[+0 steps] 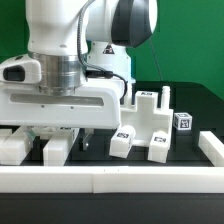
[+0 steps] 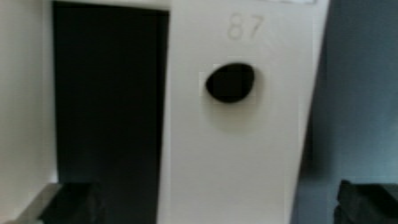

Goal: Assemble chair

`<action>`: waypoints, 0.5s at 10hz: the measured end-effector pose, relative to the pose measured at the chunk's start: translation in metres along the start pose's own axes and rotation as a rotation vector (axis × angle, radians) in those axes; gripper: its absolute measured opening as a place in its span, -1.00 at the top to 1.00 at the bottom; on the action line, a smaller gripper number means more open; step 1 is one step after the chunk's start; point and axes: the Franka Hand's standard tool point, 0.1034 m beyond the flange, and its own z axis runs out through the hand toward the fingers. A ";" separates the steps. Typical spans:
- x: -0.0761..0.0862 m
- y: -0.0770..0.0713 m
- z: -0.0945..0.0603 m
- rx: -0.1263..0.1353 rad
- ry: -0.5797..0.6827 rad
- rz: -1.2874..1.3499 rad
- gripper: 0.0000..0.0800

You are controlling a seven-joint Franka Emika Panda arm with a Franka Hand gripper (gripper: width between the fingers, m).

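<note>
My gripper closes next, since my fingers reach down beside the white piece (image 2: 231,150) with the black hole (image 2: 231,82). Closing now would catch the white piece.
In the wrist view a flat white chair piece (image 2: 231,140) with a round black hole (image 2: 231,82) fills the middle. It lies between my two dark fingertips (image 2: 68,205), with a gap on each side. My gripper (image 2: 217,207) is open and grips nothing. In the exterior view the gripper (image 1: 62,133) hangs low at the exterior view's left, right over a white block (image 1: 56,150). To the exterior view's right stands a blocky slotted white chair piece (image 1: 148,112) with tagged feet (image 1: 122,142). A small tagged block (image 1: 183,122) sits behind it.
A long white border rail (image 1: 110,180) runs along the front, and another rail (image 1: 210,148) closes the exterior view's right. One more white block (image 1: 10,146) lies at the far left edge. The table top is black.
</note>
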 end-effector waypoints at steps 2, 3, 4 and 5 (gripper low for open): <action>-0.004 -0.002 0.003 0.001 -0.008 0.001 -0.62; -0.004 -0.002 0.004 0.001 -0.010 0.002 -0.62; -0.005 -0.002 0.004 0.001 -0.011 0.001 -0.62; -0.005 -0.003 0.004 0.001 -0.012 0.000 -0.62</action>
